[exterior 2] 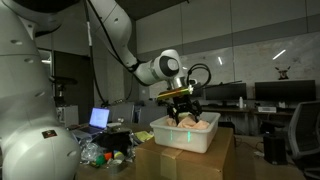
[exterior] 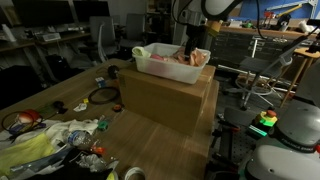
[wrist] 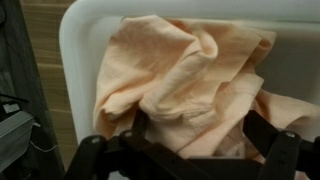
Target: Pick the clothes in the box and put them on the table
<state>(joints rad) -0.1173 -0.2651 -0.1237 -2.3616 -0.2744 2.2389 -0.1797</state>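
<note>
My gripper closes on the clothes next, since a fold bulges up between its spread fingers. Closing now would catch that fold.
Peach-coloured clothes lie crumpled in a white plastic box. The box stands on top of a large cardboard carton on the wooden table. My gripper reaches down into the box, right over the clothes. In the wrist view its two dark fingers are spread wide, with cloth bulging between them. In an exterior view the gripper hangs just above the pile in the box.
A heap of bags, cables and small items covers the near end of the table. A laptop and more clutter sit beside the carton. Desks and monitors stand behind.
</note>
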